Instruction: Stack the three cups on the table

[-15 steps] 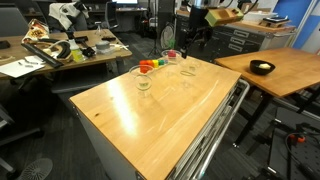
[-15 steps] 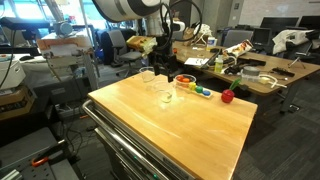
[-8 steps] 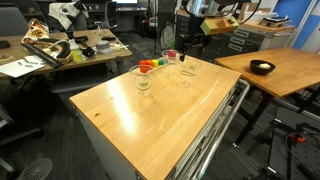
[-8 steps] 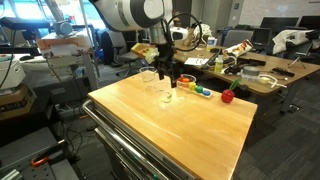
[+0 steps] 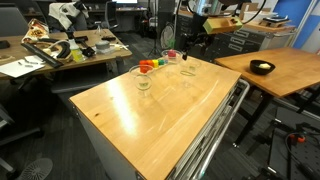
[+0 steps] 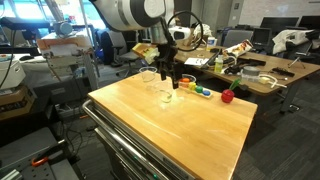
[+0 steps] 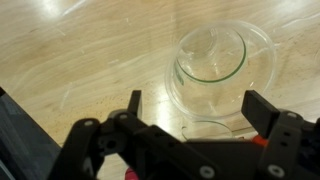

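Observation:
My gripper grabs the clear cup below by its rim at one side next, so the cup's base stays free to stack inside another cup.
Three clear cups stand at the far end of the light-wood table (image 5: 150, 115). In an exterior view one cup (image 5: 143, 80) stands apart, a second (image 5: 187, 70) is below my gripper (image 5: 184, 50), and a reddish-tinted one (image 5: 171, 56) is beside it. In an exterior view my gripper (image 6: 168, 80) hangs just above and behind a clear cup (image 6: 166, 97). In the wrist view the open fingers (image 7: 198, 105) frame a clear cup (image 7: 210, 65) lying just beyond the fingertips. A second faint rim (image 7: 215, 128) shows partly under the gripper body. The gripper holds nothing.
Small red, orange and green blocks (image 5: 150, 65) sit near the cups and also show in an exterior view (image 6: 200, 90). An orange-brown table with a black bowl (image 5: 262, 68) stands beside. Cluttered desks (image 5: 60, 50) lie behind. The table's near half is bare wood.
The gripper came down toward the cups between one second and half a second ago. Since then it has moved only a little. The cups have not moved.

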Tool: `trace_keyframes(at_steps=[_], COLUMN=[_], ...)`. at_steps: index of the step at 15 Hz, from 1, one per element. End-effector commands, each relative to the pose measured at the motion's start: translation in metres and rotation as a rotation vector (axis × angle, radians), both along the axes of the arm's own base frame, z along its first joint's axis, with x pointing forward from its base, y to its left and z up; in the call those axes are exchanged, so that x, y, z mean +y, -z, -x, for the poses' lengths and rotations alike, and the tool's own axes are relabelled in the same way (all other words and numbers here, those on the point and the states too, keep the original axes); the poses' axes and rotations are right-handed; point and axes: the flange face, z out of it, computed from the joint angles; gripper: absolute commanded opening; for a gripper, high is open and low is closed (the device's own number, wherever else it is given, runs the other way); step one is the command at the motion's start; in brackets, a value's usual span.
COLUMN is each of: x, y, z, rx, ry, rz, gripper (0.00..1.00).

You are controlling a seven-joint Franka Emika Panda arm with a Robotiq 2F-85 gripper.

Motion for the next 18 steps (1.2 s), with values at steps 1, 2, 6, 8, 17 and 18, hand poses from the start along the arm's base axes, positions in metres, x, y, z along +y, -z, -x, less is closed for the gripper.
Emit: trace_keyframes(at_steps=[1,2,6,8,17,18], x=[0.009,0.011,0.013,0.015,0.014,0.013], y=[-0.001,0.003,0.021,0.027,0.004,-0.003], z=[0.019,0.022,0.024,0.019,-0.006,-0.009], rx=[0.022,0.036,0.076,0.076,0.011,0.003], ry=[-0.005,-0.011,-0.018,-0.012,0.066,0.072], rz=[0.015,0.020,0.029,0.017,0.001,-0.002], gripper=[1.00,1.00,0.75,0.59,0.00,0.00])
